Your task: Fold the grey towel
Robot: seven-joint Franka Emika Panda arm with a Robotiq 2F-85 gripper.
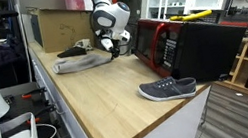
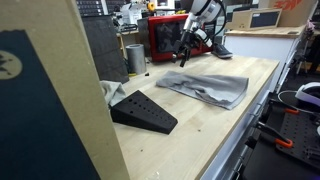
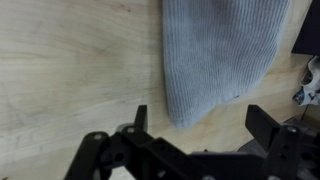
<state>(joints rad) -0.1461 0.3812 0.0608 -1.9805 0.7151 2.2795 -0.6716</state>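
Observation:
The towel's corner (image 3: 181,119) lies between my gripper's fingers but below them, so closing now would miss. My gripper lowers first, then closes on it.
The grey towel (image 1: 84,60) lies flat and rumpled on the wooden counter (image 1: 118,90); it also shows in an exterior view (image 2: 208,88) and fills the upper middle of the wrist view (image 3: 220,50). My gripper (image 3: 197,120) is open and empty, its two black fingers spread to either side of the towel's near corner, a little above the counter. In an exterior view the gripper (image 1: 110,44) hangs over the towel's end nearest the microwave, and it shows in the other exterior view too (image 2: 186,47).
A red and black microwave (image 1: 176,45) stands close behind the gripper. A grey shoe (image 1: 168,89) lies toward the counter's near end. A cardboard box (image 1: 61,27) stands at the far end. A black wedge (image 2: 143,111) and a metal cup (image 2: 135,58) sit on the counter.

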